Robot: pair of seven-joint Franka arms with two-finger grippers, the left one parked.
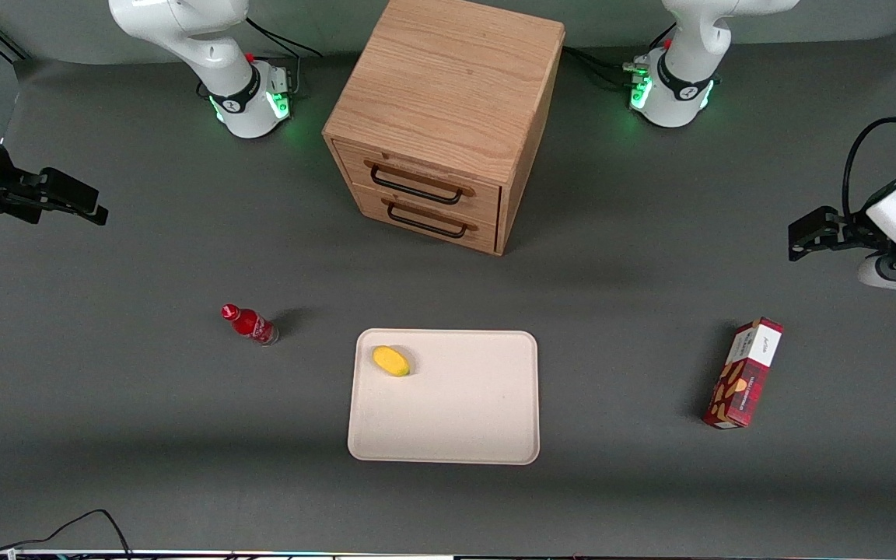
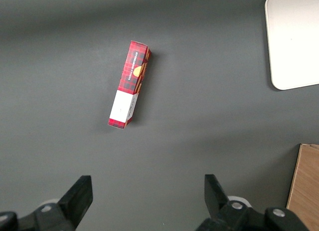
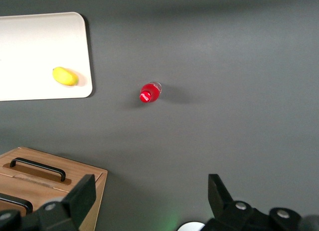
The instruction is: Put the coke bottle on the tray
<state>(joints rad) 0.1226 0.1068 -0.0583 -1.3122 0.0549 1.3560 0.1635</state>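
My right gripper grabs its red cap end [image 1: 231, 312] next, to place the bottle on the tray [image 1: 456, 404].
The coke bottle [image 1: 250, 324] is a small red bottle with a red cap. It stands on the grey table beside the tray, toward the working arm's end, and touches nothing. It also shows in the right wrist view [image 3: 149, 93]. The tray [image 1: 456, 404] is cream-white and lies flat in the middle of the table, nearer the front camera than the cabinet; it also shows in the right wrist view [image 3: 40, 46]. My right gripper [image 1: 94, 210] is open and empty, raised at the working arm's end, farther from the front camera than the bottle and well apart from it; it also shows in the right wrist view [image 3: 152, 183].
A yellow fruit [image 1: 390, 361] lies on the tray near the corner closest to the bottle. A wooden two-drawer cabinet [image 1: 440, 117] stands farther from the camera than the tray. A red snack box [image 1: 743, 373] lies toward the parked arm's end.
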